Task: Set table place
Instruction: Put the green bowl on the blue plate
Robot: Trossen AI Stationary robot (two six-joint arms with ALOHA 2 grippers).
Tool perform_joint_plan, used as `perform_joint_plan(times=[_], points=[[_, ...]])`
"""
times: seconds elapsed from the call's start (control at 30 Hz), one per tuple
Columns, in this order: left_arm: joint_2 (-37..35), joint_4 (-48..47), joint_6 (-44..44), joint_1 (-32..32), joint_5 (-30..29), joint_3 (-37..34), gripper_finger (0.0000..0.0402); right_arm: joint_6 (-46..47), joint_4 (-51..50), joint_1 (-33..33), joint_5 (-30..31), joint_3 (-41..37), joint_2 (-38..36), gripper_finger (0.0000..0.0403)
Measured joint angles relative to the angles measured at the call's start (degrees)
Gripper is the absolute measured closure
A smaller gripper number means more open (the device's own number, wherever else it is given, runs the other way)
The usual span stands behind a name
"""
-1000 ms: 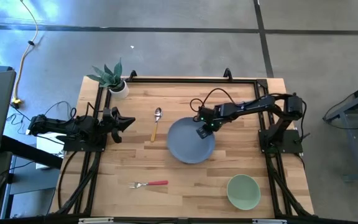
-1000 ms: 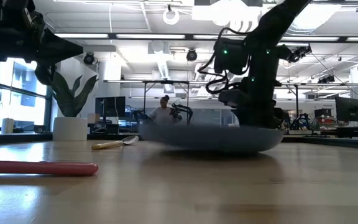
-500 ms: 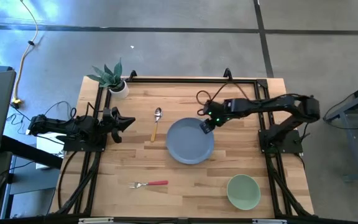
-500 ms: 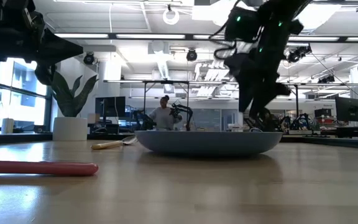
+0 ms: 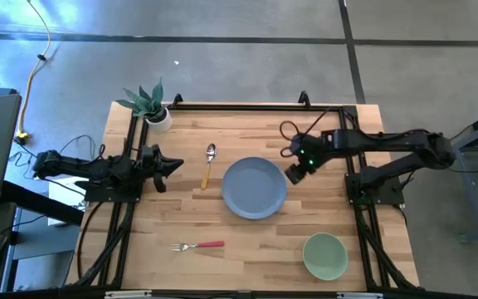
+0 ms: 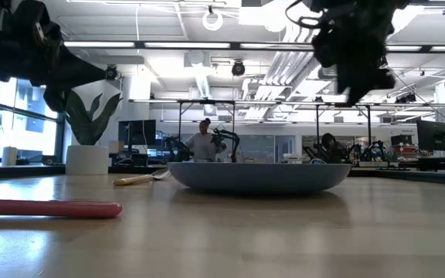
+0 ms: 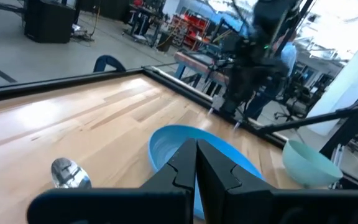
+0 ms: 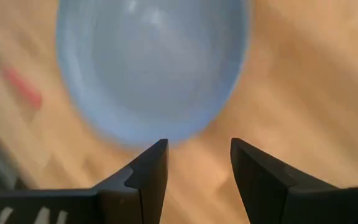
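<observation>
My right gripper needs to grab the green bowl by its rim next, to set it on the blue plate.
A blue plate lies flat on the light-wood table, near its middle. It also shows in the low view, the left wrist view and the right wrist view. My right gripper hangs open above the table just right of the plate, touching nothing; it shows in its wrist view. My left gripper waits shut at the table's left edge; it shows in its wrist view.
A spoon with a wooden handle lies left of the plate. A fork with a red handle lies nearer the front edge. A green bowl stands at the front right. A potted plant stands at the far left corner.
My right gripper has let go of the plate and drawn back up and toward the table's right edge. The plate, tilted a second ago, now lies flat on the table.
</observation>
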Motion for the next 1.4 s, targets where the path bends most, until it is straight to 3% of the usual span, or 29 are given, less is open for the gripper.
perform_joint_plan(times=[0.17, 0.4, 0.67, 0.83, 1.2, 1.4], points=[[1.44, 0.04, -0.72, 0.01, 0.00, 0.02, 0.0401, 1.80, -13.50, 8.02, -3.88, 5.42, 0.28, 0.0238], [1.49, 0.02, -0.92, -0.01, 0.00, 0.02, 0.0401, 10.58, -23.84, 21.40, -1.20, 14.47, 0.27, 0.0238], [1.49, 0.01, -0.96, 0.00, 0.02, 0.01, 0.0401, 25.62, -25.32, 36.83, 3.50, 12.44, 1.08, 0.0237], [1.49, 0.00, -1.11, -0.01, 0.02, 0.00, 0.0401, 29.55, -21.47, 41.65, 4.27, 11.63, 3.32, 0.0237], [1.47, 0.02, -2.60, 0.01, -0.43, 0.00, 0.0401, 25.71, -22.88, 49.30, 4.02, 11.63, 12.53, 0.0237], [1.47, 0.02, -2.69, 0.00, -0.59, 0.00, 0.0401, 25.65, -21.57, 50.40, 4.02, 11.63, 15.17, 0.0237]])
